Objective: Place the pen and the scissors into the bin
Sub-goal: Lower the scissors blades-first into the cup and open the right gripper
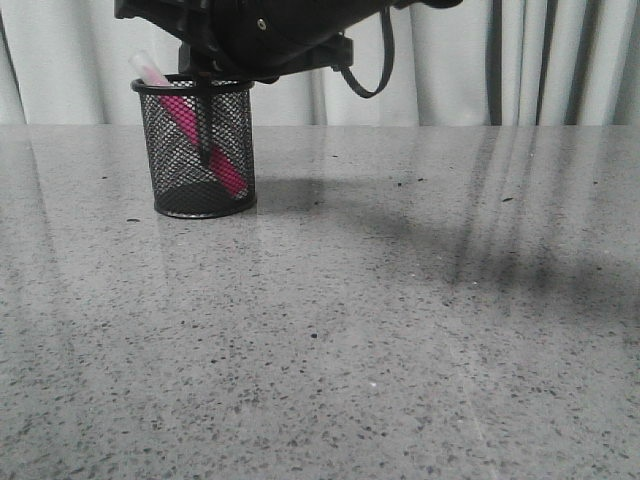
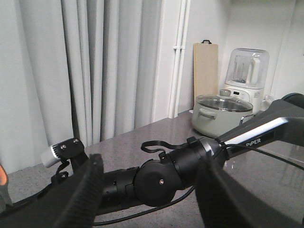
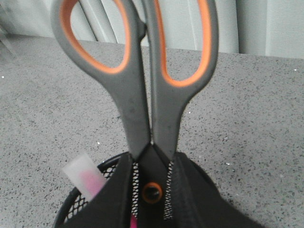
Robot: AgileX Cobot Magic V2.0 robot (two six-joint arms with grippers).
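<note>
The scissors' dark blades point down inside the mesh cup and the scissors would rest in the bin, so it is time for my right gripper to let go.
The bin stands at the table's back left. The pen leans inside it, its pale cap sticking out over the rim. My right gripper hangs right above the bin, shut on the scissors, whose dark blades point down into the cup with the tip above its base. In the right wrist view the fingers clamp the scissors by the orange pivot, handles up, over the bin's rim and the pen's cap. My left gripper is open and empty, held off the table.
Grey curtains hang behind the speckled stone table. The left wrist view looks across at the right arm, with a pale lidded pot, a blender and a wooden board at the far end.
</note>
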